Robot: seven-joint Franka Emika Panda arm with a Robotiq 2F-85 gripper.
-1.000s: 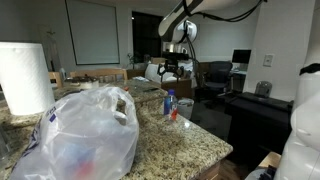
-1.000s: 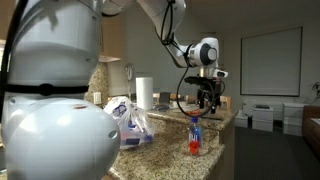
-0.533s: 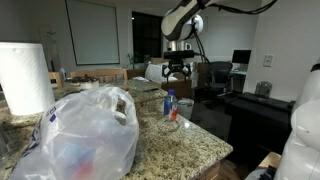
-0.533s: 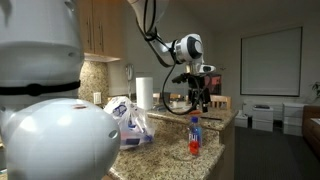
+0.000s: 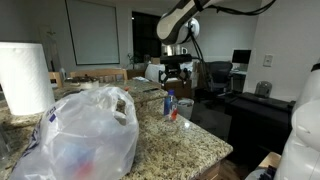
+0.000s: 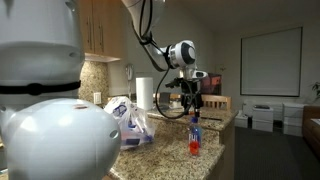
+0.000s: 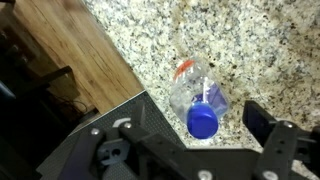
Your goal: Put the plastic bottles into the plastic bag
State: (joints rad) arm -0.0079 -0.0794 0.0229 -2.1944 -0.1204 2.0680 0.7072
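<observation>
The cap lines up between my fingers, but my gripper is above the bottle. My gripper should go lower before it closes on the cap, because it would miss if it closed now.
One plastic bottle stands upright on the granite counter, clear with a blue cap and red-orange colouring low down. It shows in both exterior views. My gripper is open, and in the wrist view the cap lies between its two fingers. In both exterior views the gripper hangs above the bottle, apart from it. The plastic bag, whitish with blue print, lies slumped on the counter away from the bottle. I see some colour through the bag but cannot tell what is in it.
A white paper towel roll stands behind the bag. The counter edge runs close beside the bottle, with wood floor below. A desk with a monitor stands beyond the counter.
The gripper has moved sideways towards the bag until it hangs over the bottle. The bottle and bag have not moved.
</observation>
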